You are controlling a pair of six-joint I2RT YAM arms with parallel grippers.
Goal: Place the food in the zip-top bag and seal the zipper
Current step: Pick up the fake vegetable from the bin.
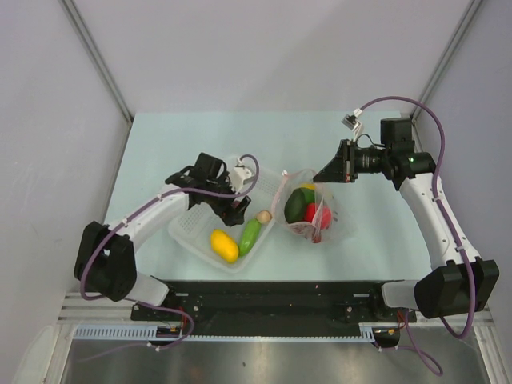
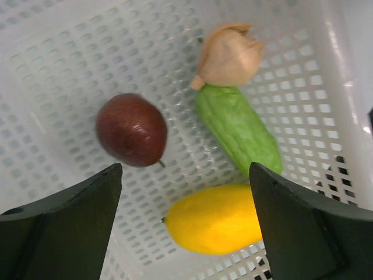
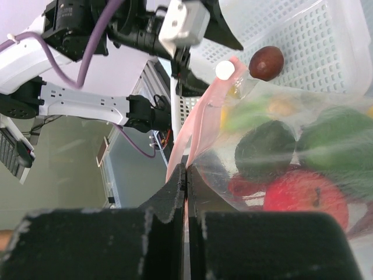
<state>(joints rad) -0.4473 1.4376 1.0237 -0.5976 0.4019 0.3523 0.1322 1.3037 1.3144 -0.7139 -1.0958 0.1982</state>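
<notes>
My left gripper would leave the green cucumber (image 1: 250,237) lying in the basket (image 1: 192,232) if I lifted it now, because its open fingers are short of the cucumber.
The clear zip-top bag (image 1: 308,210) lies right of the white mesh basket (image 1: 192,232) and holds a green pepper (image 1: 296,204) and a red tomato (image 1: 318,214). My right gripper (image 1: 324,174) is shut on the bag's pink zipper strip (image 3: 201,125) and holds that edge up; the pinch shows in the right wrist view (image 3: 186,169). My left gripper (image 1: 228,204) hangs open over the basket. In the left wrist view it (image 2: 185,175) is above a yellow piece (image 2: 214,219), with a dark plum (image 2: 132,129), a green cucumber (image 2: 238,128) and a beige onion (image 2: 228,55) beyond.
The basket's raised walls (image 2: 344,87) surround the loose food. The left arm (image 3: 87,99) and its purple cable lie behind the bag in the right wrist view. The black base rail (image 1: 272,300) runs along the table's near edge.
</notes>
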